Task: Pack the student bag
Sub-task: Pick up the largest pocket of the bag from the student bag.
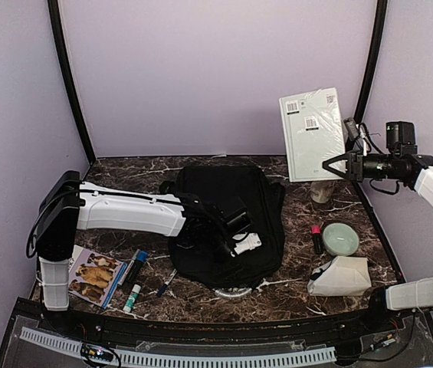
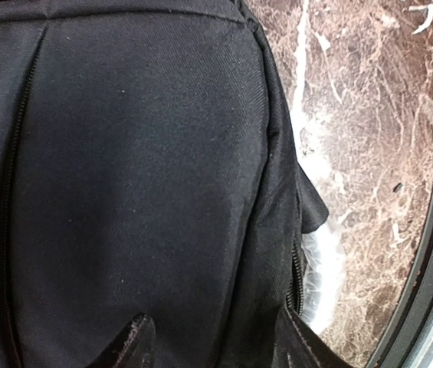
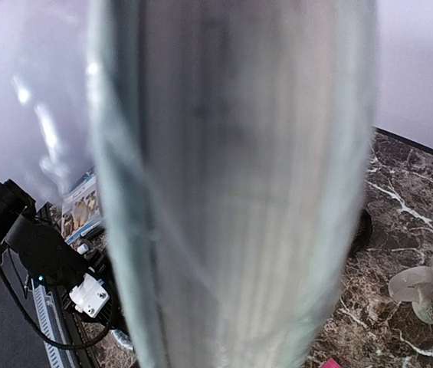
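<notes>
The student bag should be grabbed next by the fabric fold [image 2: 227,326] beside its zip with my left gripper, so that the bag's opening can be lifted open for the book.
The student bag [image 1: 227,203] is a black backpack lying flat in the middle of the table. My left gripper [image 1: 227,244] reaches over its near part. In the left wrist view the fingertips [image 2: 136,341] stand wide apart, open, right over the bag's fabric [image 2: 139,169] beside a zip seam. My right gripper [image 1: 337,164] is raised at the right and shut on the lower edge of a pale green book [image 1: 313,134], held upright in the air. The book [image 3: 231,184] fills the right wrist view, blurred, and hides the fingers.
A mug [image 1: 322,192], a green bowl [image 1: 340,238], a pink-capped tube [image 1: 316,238] and a white crumpled bag [image 1: 340,277] stand at the right. A dog picture book [image 1: 93,276], a blue marker [image 1: 136,264], a glue stick [image 1: 131,297] and a pen [image 1: 166,282] lie at front left. Clear plastic [image 2: 323,268] shows beneath the bag.
</notes>
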